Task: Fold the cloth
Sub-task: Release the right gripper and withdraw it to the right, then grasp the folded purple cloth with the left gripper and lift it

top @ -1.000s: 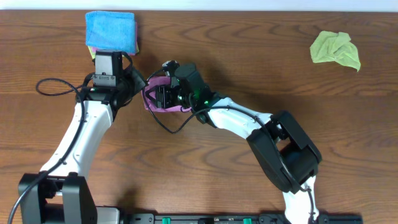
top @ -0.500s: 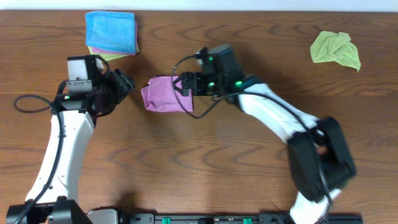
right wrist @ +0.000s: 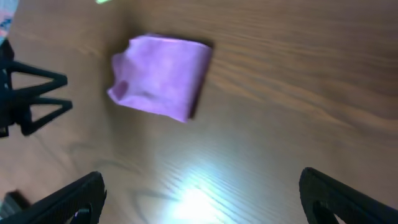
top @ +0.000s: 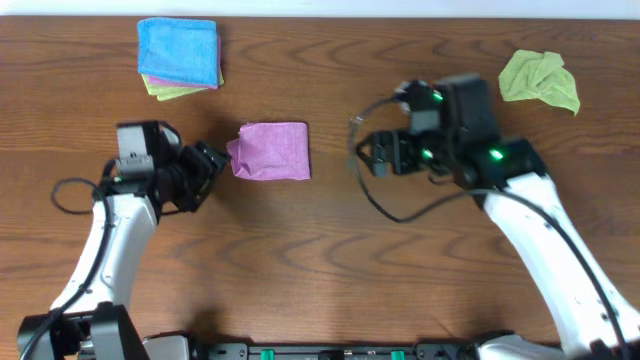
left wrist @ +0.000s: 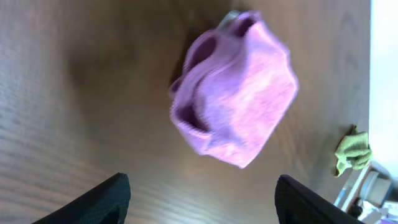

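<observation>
My left gripper is going to grab the folded purple cloth by its bunched edge (top: 238, 155) (left wrist: 202, 86) next. The cloth's flat side is then free to lay on the stack.
A folded purple cloth (top: 271, 151) lies flat on the wooden table, free of both grippers. It also shows in the left wrist view as a bunched purple cloth (left wrist: 236, 102) and in the right wrist view as a purple cloth (right wrist: 163, 75). My left gripper (top: 212, 163) is open just left of the cloth, its dark fingers (left wrist: 99, 202) spread wide with nothing between them. Well to the right of the cloth my right gripper (top: 368, 153) hangs open, its fingers (right wrist: 71, 199) far apart over bare wood.
A stack of folded cloths, blue on top (top: 179, 52), sits at the back left. A crumpled green cloth (top: 539, 78) lies at the back right; it shows small in the left wrist view as a green cloth (left wrist: 352, 152). Cables loop beside both arms.
Both grippers have let go of the purple cloth and opened. The left arm drew back to the left and the right arm swung far to the right, leaving the cloth folded on the table.
</observation>
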You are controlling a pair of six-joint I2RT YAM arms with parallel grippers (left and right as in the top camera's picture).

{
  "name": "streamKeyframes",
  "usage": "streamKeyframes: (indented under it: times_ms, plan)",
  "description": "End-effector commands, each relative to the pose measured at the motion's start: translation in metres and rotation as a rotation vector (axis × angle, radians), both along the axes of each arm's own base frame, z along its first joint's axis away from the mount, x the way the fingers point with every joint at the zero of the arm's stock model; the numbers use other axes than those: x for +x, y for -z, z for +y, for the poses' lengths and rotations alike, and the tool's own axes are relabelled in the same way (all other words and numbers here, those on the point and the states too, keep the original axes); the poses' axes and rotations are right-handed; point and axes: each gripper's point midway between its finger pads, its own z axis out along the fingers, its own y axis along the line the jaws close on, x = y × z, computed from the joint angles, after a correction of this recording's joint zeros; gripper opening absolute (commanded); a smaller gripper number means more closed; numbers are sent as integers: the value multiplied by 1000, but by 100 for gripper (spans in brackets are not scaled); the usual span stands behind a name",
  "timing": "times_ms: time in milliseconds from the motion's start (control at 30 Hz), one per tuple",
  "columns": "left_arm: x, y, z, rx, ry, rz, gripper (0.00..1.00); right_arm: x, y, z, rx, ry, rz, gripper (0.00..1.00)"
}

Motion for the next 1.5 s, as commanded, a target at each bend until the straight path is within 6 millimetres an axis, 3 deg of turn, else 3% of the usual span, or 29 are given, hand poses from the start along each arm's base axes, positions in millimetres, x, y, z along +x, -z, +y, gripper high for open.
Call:
streamKeyframes:
  times_ms: [0, 267, 433, 667, 1067, 1200, 1367, 1467]
  plan:
    - [-6, 10, -7, -51, -16, 13, 81, -21, 8, -19, 18, 1, -9, 99]
    - [-4, 33, -21, -57, -30, 17, 87, -70, 27, -49, 29, 67, -37, 99]
    - [3, 48, -33, -62, -24, 32, 88, -85, 34, -62, 47, 137, -28, 99]
    - [25, 61, -33, -60, -51, -16, 88, -94, 38, -66, 43, 151, 12, 99]
    - [37, 81, -33, -72, -81, -15, 88, -95, 41, -66, 41, 150, 24, 99]
    - [38, 93, -41, -75, -71, -4, 88, -95, 41, -66, 40, 150, 25, 99]
    - [42, 111, -56, -93, -57, 1, 76, -95, 41, -66, 41, 151, 25, 99]
    - [46, 119, -61, -98, -48, -15, 53, -95, 41, -66, 41, 150, 24, 99]
